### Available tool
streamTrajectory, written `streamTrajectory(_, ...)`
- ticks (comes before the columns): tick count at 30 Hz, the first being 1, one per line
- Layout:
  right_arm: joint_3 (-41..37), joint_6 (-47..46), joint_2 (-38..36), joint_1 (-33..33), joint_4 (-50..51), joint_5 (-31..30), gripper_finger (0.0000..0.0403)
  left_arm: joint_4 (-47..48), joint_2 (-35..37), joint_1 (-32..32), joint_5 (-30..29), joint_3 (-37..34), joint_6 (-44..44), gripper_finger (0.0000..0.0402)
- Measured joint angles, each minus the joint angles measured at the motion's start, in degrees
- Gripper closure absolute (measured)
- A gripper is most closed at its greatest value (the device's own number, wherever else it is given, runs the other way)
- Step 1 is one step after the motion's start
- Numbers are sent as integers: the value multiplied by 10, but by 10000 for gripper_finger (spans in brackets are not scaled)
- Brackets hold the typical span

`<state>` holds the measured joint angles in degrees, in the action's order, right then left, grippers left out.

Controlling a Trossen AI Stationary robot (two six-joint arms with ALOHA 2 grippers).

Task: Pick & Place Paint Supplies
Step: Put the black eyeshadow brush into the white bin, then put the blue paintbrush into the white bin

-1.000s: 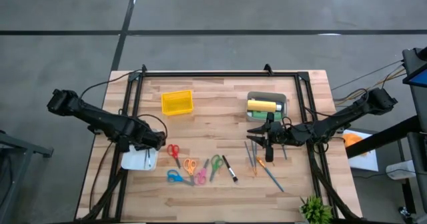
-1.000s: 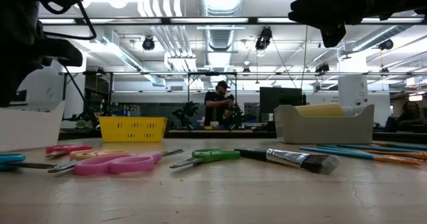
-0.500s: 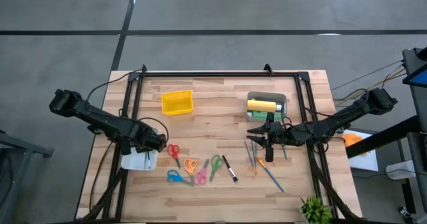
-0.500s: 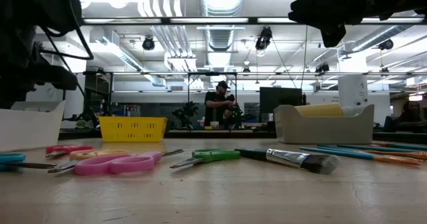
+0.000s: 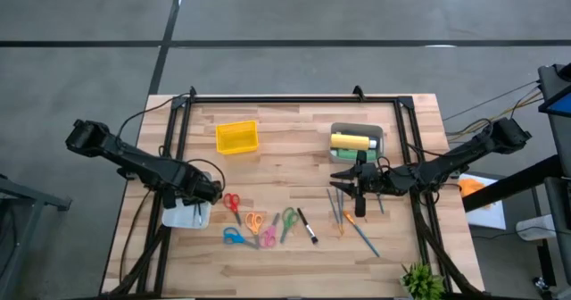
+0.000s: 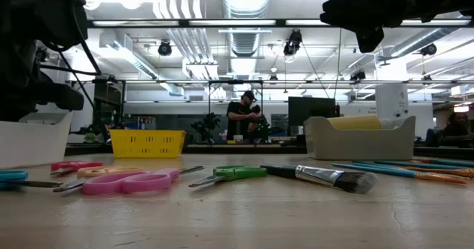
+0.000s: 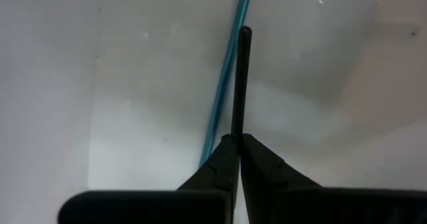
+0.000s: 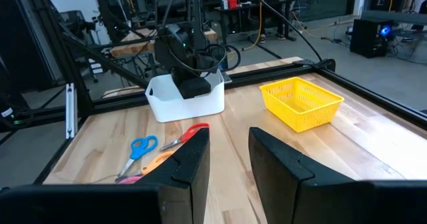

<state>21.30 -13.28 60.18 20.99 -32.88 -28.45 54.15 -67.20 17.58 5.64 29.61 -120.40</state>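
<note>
The black stick's end (image 7: 244,39) lies low over the white bin's bottom, close beside the teal stick (image 7: 230,71), so it is time for my left gripper to open now.
My left gripper (image 5: 202,193) points down into a white bin (image 5: 185,214) at the table's left and is shut on a thin black stick (image 7: 240,84). A teal stick (image 7: 230,71) lies in that bin under it. A grey bin (image 5: 357,142) at the right holds a yellow bottle (image 5: 346,141) and a green bottle (image 5: 371,143). Just in front of the grey bin my right gripper (image 8: 230,154) hangs level and open, with nothing between its fingers. Several brushes (image 5: 350,218) and a wide black-handled paintbrush (image 5: 307,226) lie flat on the table near it. My left gripper pinches the black stick by its upper end (image 7: 235,139) between its two fingertips. The fingers come from above, pointing down, and lie along the stick. The stick hangs straight below them inside the white bin; whether its lower end touches the bin's floor I cannot tell.
A yellow basket (image 5: 236,137) stands at the far left of the middle. Several scissors, red (image 5: 232,202), orange (image 5: 254,221), pink (image 5: 268,237), blue (image 5: 234,237) and green (image 5: 287,221), lie between the two bins. A dark frame (image 5: 294,98) borders the table.
My left gripper has gone down into the white bin with the black stick still between its shut fingers. My right gripper has kept still.
</note>
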Motion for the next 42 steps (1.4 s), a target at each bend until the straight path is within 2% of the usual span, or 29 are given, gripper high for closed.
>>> streamTrajectory(8,0,0,0,0,0,0,301,0,0,0,0,0,0,384)
streamTrajectory(19,0,0,0,0,0,0,301,-8,0,0,-1,0,-1,312)
streamTrajectory(42,0,0,0,0,0,0,301,-12,0,0,10,3,-3,309)
